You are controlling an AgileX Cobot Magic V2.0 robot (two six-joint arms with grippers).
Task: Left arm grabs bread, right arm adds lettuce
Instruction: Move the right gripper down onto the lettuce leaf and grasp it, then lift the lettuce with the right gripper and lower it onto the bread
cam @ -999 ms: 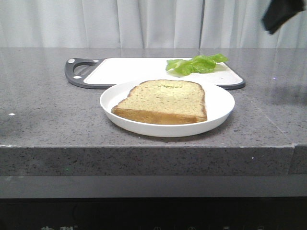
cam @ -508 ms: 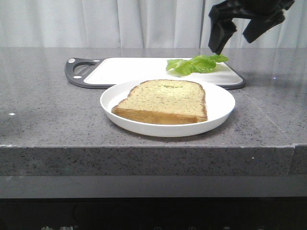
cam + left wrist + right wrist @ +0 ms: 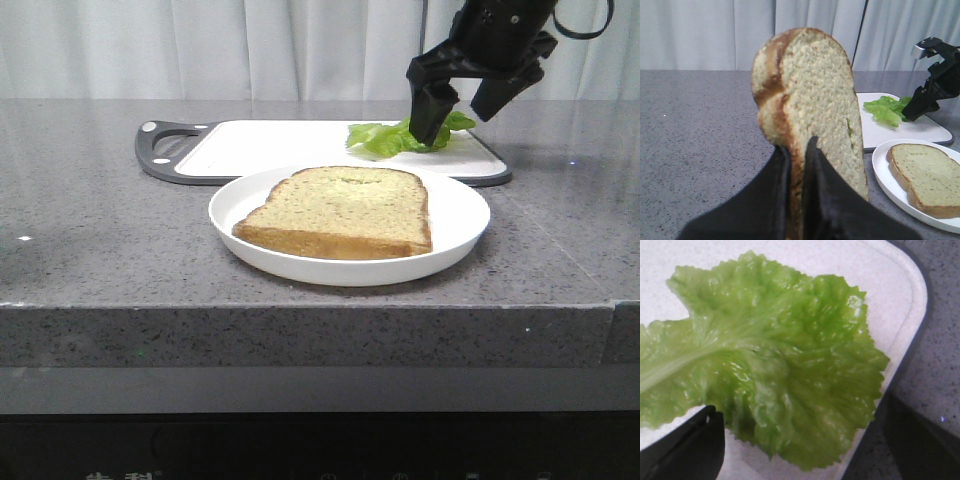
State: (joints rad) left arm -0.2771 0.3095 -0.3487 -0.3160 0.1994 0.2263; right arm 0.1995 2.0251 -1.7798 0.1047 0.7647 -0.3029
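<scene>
My right gripper's fingers straddle the lettuce leaf's ruffled end [image 3: 440, 130], low over the white cutting board [image 3: 260, 145], so it is now time to close my right gripper on that end.
In the left wrist view my left gripper [image 3: 796, 146] is shut on the bread [image 3: 810, 95], a thick tan slice with a browned crust, held upright above the grey counter. The left arm is out of the front view. My right gripper [image 3: 455, 122] is open and low over the lettuce [image 3: 395, 138] on the white cutting board [image 3: 260, 145]. In the right wrist view the right gripper [image 3: 797, 410] straddles the leaf's ruffled end [image 3: 775, 365], one finger at each side. The lettuce also shows in the left wrist view [image 3: 885, 109].
A white plate [image 3: 455, 240] sits in front of the board and holds a second slice [image 3: 345, 210] with a dimple near its far edge. The board's dark handle [image 3: 165, 150] points left. The counter's front edge [image 3: 300, 305] is close to the plate.
My right gripper has come down from the upper right to the lettuce on the board, jaws open. The plate, the slice on it and the lettuce have not moved.
</scene>
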